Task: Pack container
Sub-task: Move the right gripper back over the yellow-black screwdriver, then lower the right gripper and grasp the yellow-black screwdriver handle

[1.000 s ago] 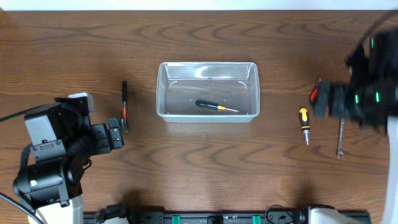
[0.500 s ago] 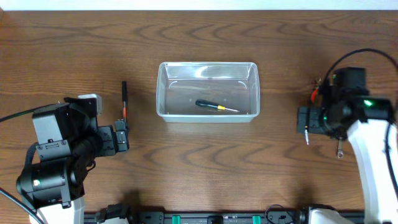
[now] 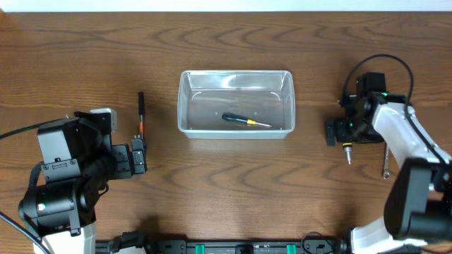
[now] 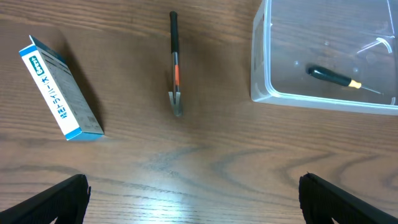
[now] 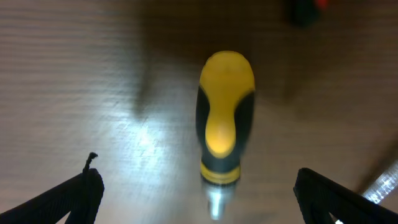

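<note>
I should lower my right gripper before closing: its fingers are above the yellow screwdriver's handle in the right wrist view.
The clear plastic container (image 3: 182, 106) stands mid-table with a small black-and-yellow screwdriver (image 3: 244, 121) inside; both show in the left wrist view (image 4: 256, 62), (image 4: 336, 78). My right gripper (image 3: 345, 134) is open and hovers right over a yellow-and-black screwdriver (image 5: 225, 118), which lies on the table between the spread fingers (image 5: 62, 199). My left gripper (image 3: 140, 156) is open and empty above bare wood (image 4: 196, 205). It is just in front of a thin black-and-orange tool (image 4: 175, 62).
A blue-and-white box (image 4: 61, 87) lies left of the thin tool. A silver wrench (image 3: 386, 164) lies right of the yellow screwdriver. A red-and-black object (image 5: 308, 9) lies just beyond the yellow screwdriver.
My right arm has swung in from the far right and come down over the yellow screwdriver. My left gripper has shifted slightly right, towards the thin tool, then held still.
</note>
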